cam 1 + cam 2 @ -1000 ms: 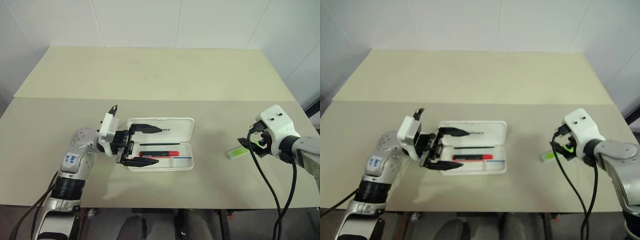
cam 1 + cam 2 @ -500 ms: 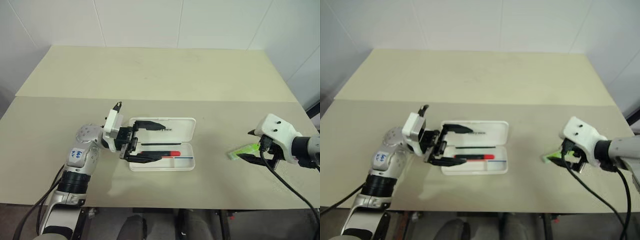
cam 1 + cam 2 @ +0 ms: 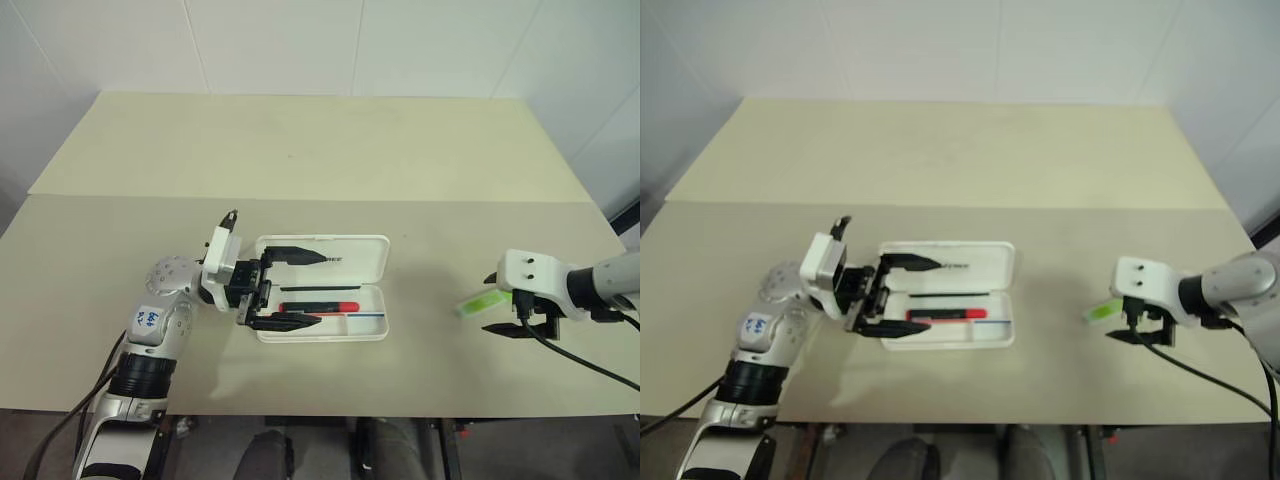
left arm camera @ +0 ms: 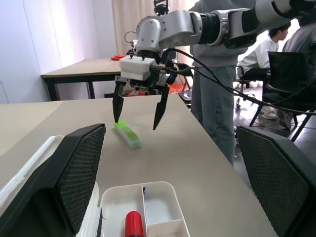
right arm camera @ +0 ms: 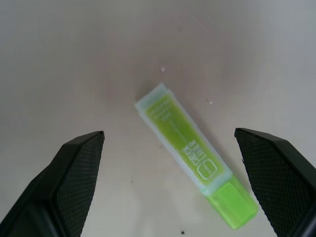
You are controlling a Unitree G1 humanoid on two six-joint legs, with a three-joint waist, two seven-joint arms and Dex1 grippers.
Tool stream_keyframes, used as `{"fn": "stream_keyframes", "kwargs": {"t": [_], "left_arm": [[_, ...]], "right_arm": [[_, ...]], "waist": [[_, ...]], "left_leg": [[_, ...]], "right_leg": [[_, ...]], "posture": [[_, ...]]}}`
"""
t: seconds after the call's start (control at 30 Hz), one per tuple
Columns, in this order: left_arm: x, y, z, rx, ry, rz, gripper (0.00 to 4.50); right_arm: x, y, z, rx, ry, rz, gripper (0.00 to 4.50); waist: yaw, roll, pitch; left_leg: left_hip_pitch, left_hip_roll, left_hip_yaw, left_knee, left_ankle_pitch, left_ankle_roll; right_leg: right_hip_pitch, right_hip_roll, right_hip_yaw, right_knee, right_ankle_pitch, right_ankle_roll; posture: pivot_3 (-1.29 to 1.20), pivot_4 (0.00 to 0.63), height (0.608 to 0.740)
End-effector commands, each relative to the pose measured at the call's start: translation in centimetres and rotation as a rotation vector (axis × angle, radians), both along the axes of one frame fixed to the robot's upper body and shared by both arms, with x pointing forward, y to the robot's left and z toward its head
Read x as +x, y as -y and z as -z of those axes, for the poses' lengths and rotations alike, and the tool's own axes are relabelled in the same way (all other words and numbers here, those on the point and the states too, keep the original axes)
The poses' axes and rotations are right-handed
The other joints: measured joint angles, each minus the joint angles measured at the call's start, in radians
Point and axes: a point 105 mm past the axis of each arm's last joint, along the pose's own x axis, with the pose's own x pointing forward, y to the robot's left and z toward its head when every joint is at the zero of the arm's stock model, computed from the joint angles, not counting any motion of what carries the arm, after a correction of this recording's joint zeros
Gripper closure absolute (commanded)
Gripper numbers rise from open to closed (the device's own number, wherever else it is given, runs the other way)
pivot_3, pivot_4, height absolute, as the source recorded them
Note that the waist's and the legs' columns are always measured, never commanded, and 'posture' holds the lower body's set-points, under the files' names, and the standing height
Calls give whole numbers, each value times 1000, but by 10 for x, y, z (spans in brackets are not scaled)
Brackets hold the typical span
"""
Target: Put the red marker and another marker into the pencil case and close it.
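Note:
My right gripper's fingers hang above the green marker, with the marker lying diagonally between my fingers, so my right gripper should move about 4 cm toward the pencil case and lower about 2 cm before closing on the marker.
The white pencil case (image 3: pixel 352 262) lies open on the table, its lid flat behind the tray. Inside the tray rests the red marker (image 3: pixel 322 307), its red end also in the left wrist view (image 4: pixel 132 225). My left gripper (image 3: pixel 298 288) is open, with one finger over the lid and one along the tray's front edge. The lime-green marker (image 3: pixel 477 303) lies on the table at the right. My right gripper (image 3: pixel 489 303) hangs open just above it, pointing down, one fingertip on each side. Between those fingers the green marker (image 5: pixel 195 155) lies diagonally, untouched.
The beige table (image 3: pixel 300 160) runs wide behind the case, with a seam across its middle. Its right edge is well away from the green marker. In the left wrist view a person (image 4: pixel 212 94) stands beyond the table, with another table (image 4: pixel 84 69) and a seated person (image 4: pixel 269 47) farther off.
My right gripper has rolled and tipped down over the green marker, and its fingers have spread wider. The left gripper and the case have stayed put.

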Motion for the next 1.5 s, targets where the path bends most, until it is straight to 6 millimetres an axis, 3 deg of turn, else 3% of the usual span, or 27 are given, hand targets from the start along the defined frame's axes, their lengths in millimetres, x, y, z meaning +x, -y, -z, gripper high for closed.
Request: {"fn": "stream_keyframes", "kwargs": {"t": [0.03,0.5,0.77,0.9,1.13,1.5], "left_arm": [[-7,-2,-8,-7,39,-14,0],[-18,-9,-8,-6,41,-99,0],[-24,-12,-7,-8,44,-145,0],[-26,-12,-7,-7,44,-152,0],[-26,-13,-8,-6,48,-162,0],[-26,-13,-8,-6,47,-162,0]], "right_arm": [[9,1,2,-54,-10,-59,28],[31,-2,14,-111,-153,-177,28],[31,1,24,-164,-239,-220,28],[31,-2,25,-155,-242,-230,924],[29,-5,28,-148,-246,-233,3356],[29,-5,28,-148,-246,-233,3415]], "waist": [[-1,0,0],[-6,2,1],[-3,2,1],[-1,2,1],[-3,2,1],[-3,2,1]], "left_leg": [[0,0,0,0,0,0],[0,1,4,0,0,-1],[1,1,11,0,1,-2],[1,1,11,1,1,-2],[1,2,11,1,2,-3],[1,2,11,1,2,-3]], "right_leg": [[0,0,0,0,0,0],[-1,-1,0,-1,2,0],[-1,-1,0,0,3,-1],[0,-1,-1,0,3,-1],[0,-1,-1,0,3,-2],[0,-1,-1,1,3,-2]], "posture": [[0,150,740],[0,150,740],[0,150,740],[0,150,740],[0,150,740],[0,150,740]]}}
